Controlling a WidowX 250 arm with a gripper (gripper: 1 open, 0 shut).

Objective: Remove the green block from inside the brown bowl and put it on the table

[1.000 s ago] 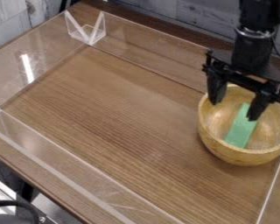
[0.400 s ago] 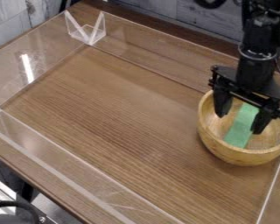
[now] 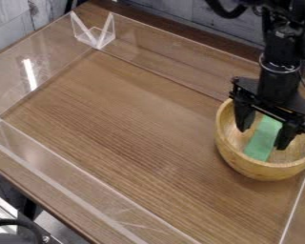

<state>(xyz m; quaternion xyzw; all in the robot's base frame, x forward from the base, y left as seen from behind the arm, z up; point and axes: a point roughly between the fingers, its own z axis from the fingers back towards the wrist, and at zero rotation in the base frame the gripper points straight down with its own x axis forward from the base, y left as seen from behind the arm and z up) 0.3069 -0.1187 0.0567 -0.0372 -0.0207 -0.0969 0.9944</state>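
My gripper grips the green block from the brown bowl (image 3: 244,160) by its middle (image 3: 262,139) next, to move the block to the table.
The brown bowl (image 3: 244,160) sits at the right side of the table (image 3: 130,124), near its back right corner. Inside it lies the green block (image 3: 262,139), slanted against the bowl's inner wall. My gripper (image 3: 267,127) points straight down into the bowl, open, with one dark finger on each side of the block. I cannot tell whether the fingers touch the block. The upper end of the block is partly hidden behind the gripper.
Low clear acrylic walls (image 3: 66,176) edge the tabletop on the left, front and right. A clear acrylic corner piece (image 3: 94,31) stands at the far left. The wood surface left of the bowl is bare.
The gripper has sunk lower into the bowl, its open fingers now straddling the green block. The block and the bowl have stayed where they were.
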